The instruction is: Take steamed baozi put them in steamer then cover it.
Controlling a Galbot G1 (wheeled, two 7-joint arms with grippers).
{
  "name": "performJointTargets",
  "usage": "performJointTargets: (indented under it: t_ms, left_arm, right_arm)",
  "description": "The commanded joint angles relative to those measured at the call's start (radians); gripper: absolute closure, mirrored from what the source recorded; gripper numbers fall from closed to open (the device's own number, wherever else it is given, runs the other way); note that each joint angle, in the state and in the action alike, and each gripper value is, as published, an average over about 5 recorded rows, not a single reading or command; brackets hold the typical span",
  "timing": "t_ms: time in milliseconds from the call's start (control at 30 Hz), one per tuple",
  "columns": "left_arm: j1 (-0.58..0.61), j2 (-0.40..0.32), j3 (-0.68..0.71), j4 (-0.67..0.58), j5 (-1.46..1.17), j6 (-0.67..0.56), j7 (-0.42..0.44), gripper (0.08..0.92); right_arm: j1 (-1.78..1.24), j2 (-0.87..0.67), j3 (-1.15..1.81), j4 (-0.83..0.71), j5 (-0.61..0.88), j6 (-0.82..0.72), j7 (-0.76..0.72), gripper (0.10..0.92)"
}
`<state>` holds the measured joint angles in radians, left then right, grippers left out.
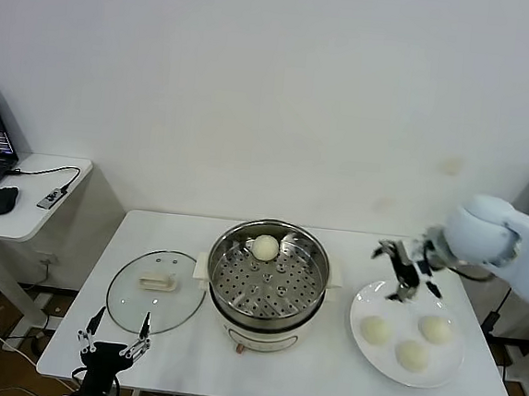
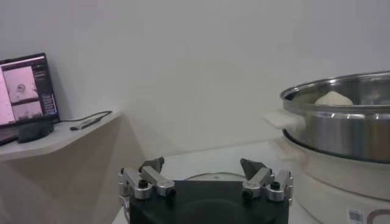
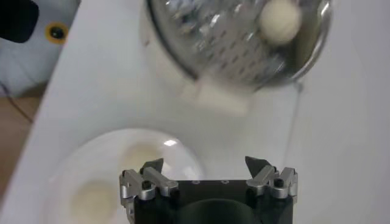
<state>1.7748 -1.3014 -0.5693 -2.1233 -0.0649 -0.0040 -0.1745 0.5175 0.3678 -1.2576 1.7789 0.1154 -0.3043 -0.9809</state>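
Observation:
I need my right gripper to grab a baozi from the white plate (image 1: 359,345) by its rounded sides next, to load the steamer.
The steamer (image 1: 266,282) stands mid-table with one baozi (image 1: 266,247) on its perforated tray at the far side. Three more baozi (image 1: 376,330) lie on a flat white plate (image 1: 359,345) to its right. The glass cover (image 1: 154,290) lies flat on the table left of the steamer. My right gripper (image 1: 405,269) is open and empty, hovering above the plate's far left edge, between plate and steamer. In the right wrist view the steamer (image 3: 201,49) and its baozi (image 3: 279,21) show beyond the open gripper (image 3: 204,164). My left gripper (image 1: 113,338) is open, parked at the front left table edge.
A side desk (image 1: 32,201) with a laptop, mouse and cable stands at the far left. The left wrist view shows the steamer's wall (image 2: 341,131) and the cover's rim (image 2: 213,176) just ahead of the left gripper (image 2: 203,165).

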Motion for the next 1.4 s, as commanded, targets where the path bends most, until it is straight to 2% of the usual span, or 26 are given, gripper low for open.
performJointTargets:
  t_ms: [33, 167, 400, 833, 1200, 1400]
  left_arm:
    - [0.000, 0.000, 0.005, 0.004, 0.006, 0.002, 0.001, 0.177]
    - [0.000, -0.005, -0.002, 0.013, 0.009, 0.002, 0.002, 0.177]
    - [0.004, -0.012, -0.019, 0.014, 0.009, 0.005, 0.004, 0.177]
    - [-0.002, -0.015, -0.049, 0.031, 0.004, 0.006, 0.005, 0.177]
    - [-0.027, -0.012, -0.051, 0.054, 0.000, 0.008, 0.006, 0.177]
    - [-0.030, -0.011, -0.053, 0.058, -0.003, 0.008, 0.006, 0.177]
  right_arm:
    - [-0.421, -0.182, 0.299, 0.017, -0.128, -0.007, -0.021, 0.203]
    - [-0.593, -0.137, 0.424, -0.042, -0.166, 0.015, -0.027, 0.203]
    - [-0.701, -0.009, 0.494, -0.134, -0.203, 0.043, 0.003, 0.203]
    - [-0.671, 0.157, 0.466, -0.301, -0.224, 0.064, 0.023, 0.203]
    - [-0.666, 0.248, 0.448, -0.367, -0.221, 0.050, 0.037, 0.203]
    - [-0.656, 0.257, 0.438, -0.372, -0.223, 0.038, 0.021, 0.272]
